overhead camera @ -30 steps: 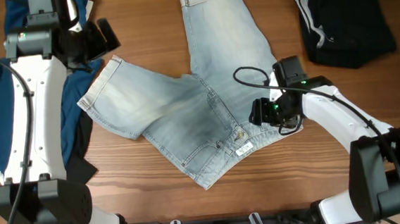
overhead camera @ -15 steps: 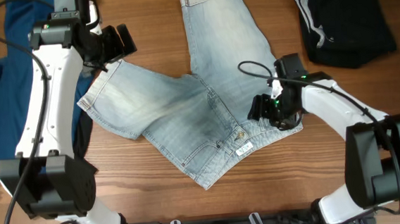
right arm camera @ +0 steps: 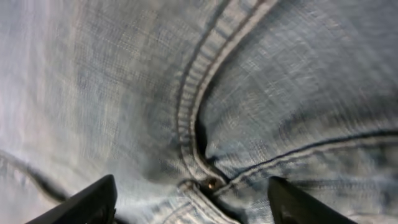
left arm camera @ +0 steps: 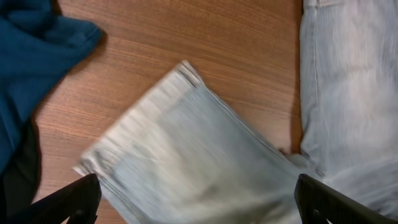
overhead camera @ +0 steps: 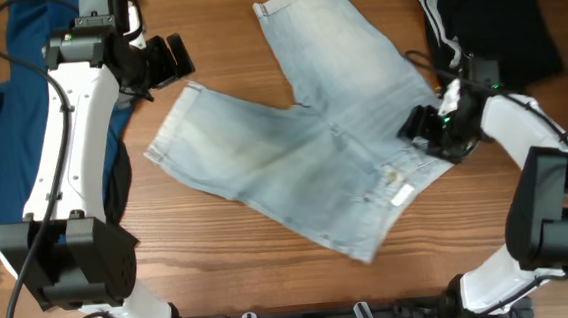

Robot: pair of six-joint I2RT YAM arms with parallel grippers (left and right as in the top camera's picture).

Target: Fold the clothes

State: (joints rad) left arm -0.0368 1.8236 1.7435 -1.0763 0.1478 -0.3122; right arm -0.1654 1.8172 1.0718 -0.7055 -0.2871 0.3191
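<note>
Next, the left gripper grabs the denim shorts' far leg by its inner edge near the hem, to swing it toward the other leg for folding.
The pale blue denim shorts (overhead camera: 313, 147) lie spread across the middle of the table, one leg toward the far edge, one toward the left, with the waistband label (overhead camera: 400, 193) at the near right. My right gripper (overhead camera: 424, 129) sits at the waistband's right edge, its jaws open over the denim (right arm camera: 186, 93) by a seam and rivet. My left gripper (overhead camera: 172, 59) is open and empty just beyond the left leg's hem (left arm camera: 186, 74). The dark blue shirt (overhead camera: 3, 149) lies at the far left.
A folded black garment (overhead camera: 490, 24) with white stripes lies at the far right corner, close behind my right arm. Another black garment (overhead camera: 116, 191) pokes out from under the blue shirt (left arm camera: 31, 56). Bare wood (overhead camera: 221, 264) shows along the near edge.
My right gripper has moved right and away, dragging the shorts with it by the waistband. The left leg's hem slid right, away from the blue shirt. The left gripper came down a little and shifted slightly right.
</note>
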